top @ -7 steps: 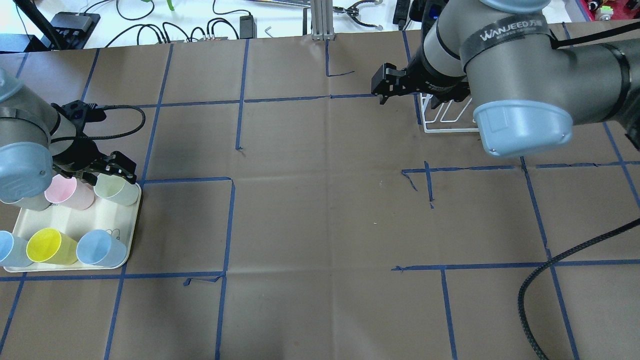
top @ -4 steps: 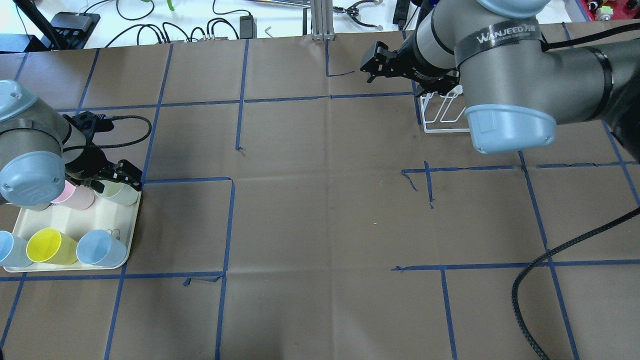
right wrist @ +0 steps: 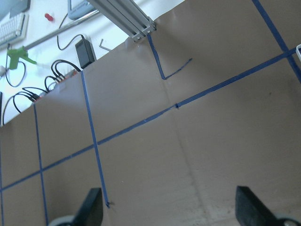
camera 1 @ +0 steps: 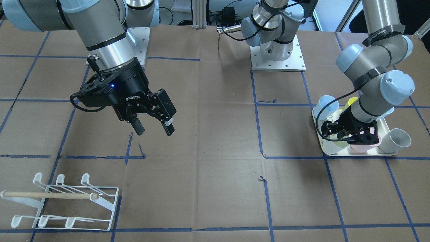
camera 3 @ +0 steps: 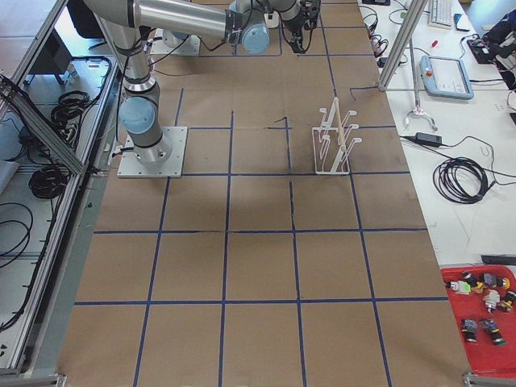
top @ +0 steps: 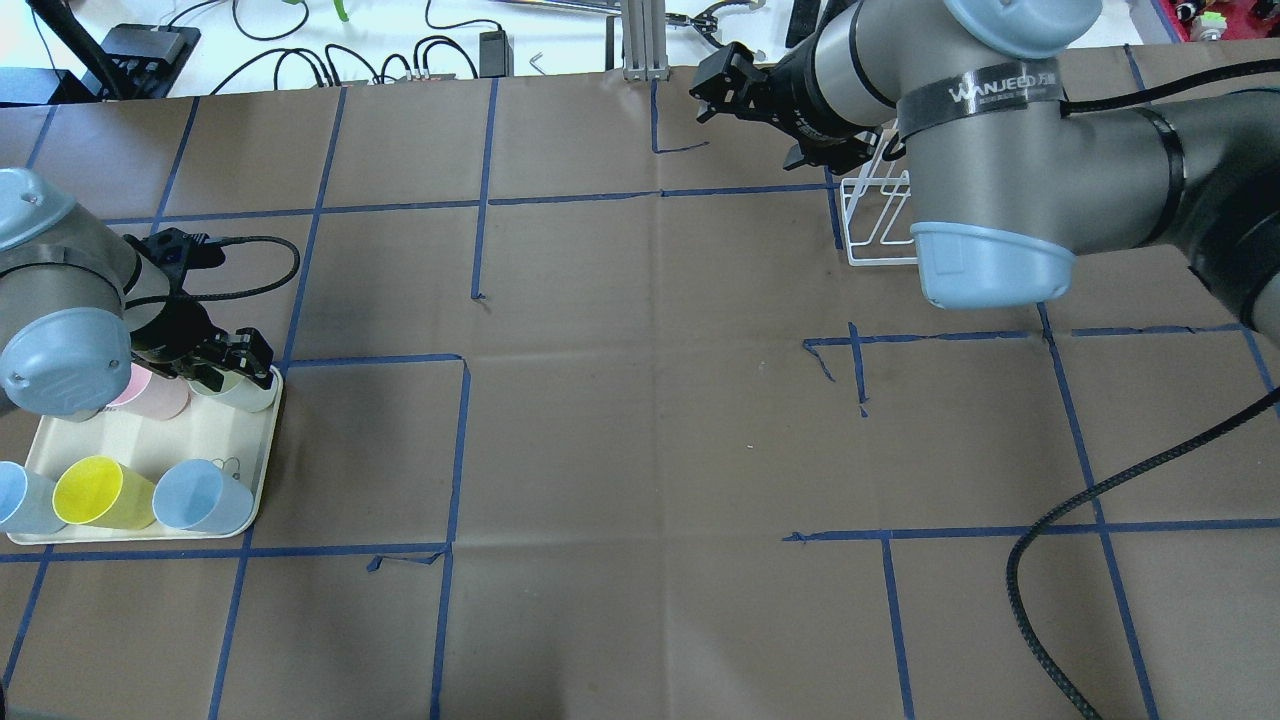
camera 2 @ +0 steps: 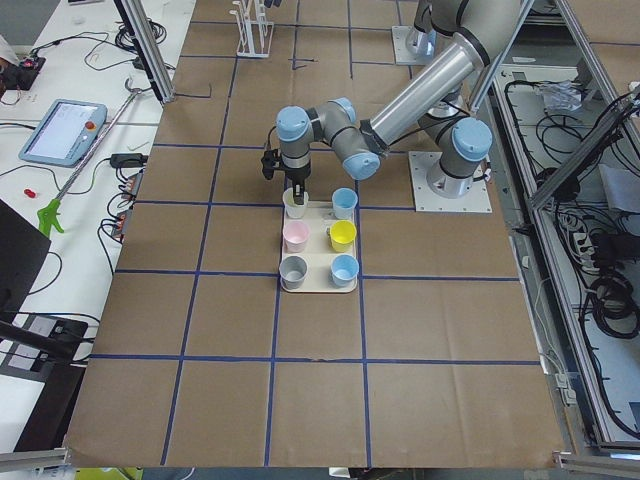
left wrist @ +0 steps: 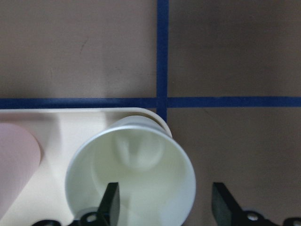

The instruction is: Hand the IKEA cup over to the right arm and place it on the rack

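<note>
The pale green cup's opening spreads wider than the gap between my fingers, so my left gripper should next grab the cup by its thin rim (left wrist: pixel 194 188).
Several IKEA cups stand on a cream tray (top: pixel 130 440). My left gripper (top: pixel 235 360) is open and low over the pale green cup (top: pixel 245 392) at the tray's far corner. In the left wrist view one finger (left wrist: pixel 112 203) is inside the pale green cup (left wrist: pixel 131 174) and the other (left wrist: pixel 221 205) is outside its wall. My right gripper (camera 1: pixel 153 127) is open and empty in the air, also in the overhead view (top: pixel 715 90). The white wire rack (camera 1: pixel 63 201) with a wooden dowel stands empty; my right arm partly hides the rack (top: pixel 880 225).
The other cups on the tray are pink (top: pixel 150 395), yellow (top: pixel 95 492), blue (top: pixel 200 497), a second blue (top: pixel 20 500), and a grey one (camera 1: pixel 398 139). Blue tape lines cross the brown paper. Cables and tools lie beyond the table's far edge (top: pixel 300 50).
My left gripper has come down around the pale green cup's wall. My right arm has swung away from the rack towards the table's far edge, its gripper still open.
</note>
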`<act>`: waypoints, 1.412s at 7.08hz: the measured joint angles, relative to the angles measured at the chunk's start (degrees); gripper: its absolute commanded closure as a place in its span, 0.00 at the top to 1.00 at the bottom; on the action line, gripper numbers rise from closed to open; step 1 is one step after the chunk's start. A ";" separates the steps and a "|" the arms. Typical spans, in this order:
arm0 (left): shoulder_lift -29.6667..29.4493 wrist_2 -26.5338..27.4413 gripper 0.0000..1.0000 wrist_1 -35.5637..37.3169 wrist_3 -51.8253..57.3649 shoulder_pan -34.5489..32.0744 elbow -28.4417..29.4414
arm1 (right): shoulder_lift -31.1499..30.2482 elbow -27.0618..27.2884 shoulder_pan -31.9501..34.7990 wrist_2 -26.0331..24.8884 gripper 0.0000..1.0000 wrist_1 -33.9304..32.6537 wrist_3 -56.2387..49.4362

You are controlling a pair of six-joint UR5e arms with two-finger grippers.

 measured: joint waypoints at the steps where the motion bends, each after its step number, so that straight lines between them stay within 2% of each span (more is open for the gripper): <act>1: -0.02 0.03 0.00 -0.01 0.00 0.02 0.28 | 0.72 0.44 0.01 0.63 1.00 -3.88 4.43; 5: 1.58 -0.02 0.00 -1.18 -0.30 -0.11 2.79 | 1.52 2.72 0.01 3.58 1.00 -17.86 17.19; 7: 4.19 -0.26 0.00 -8.58 -0.45 -0.45 8.39 | 1.54 7.35 0.24 4.62 1.00 -28.45 24.07; 10: 5.35 -0.71 0.00 -23.60 -0.50 -1.06 21.25 | 1.54 14.42 0.35 7.09 1.00 -45.14 34.88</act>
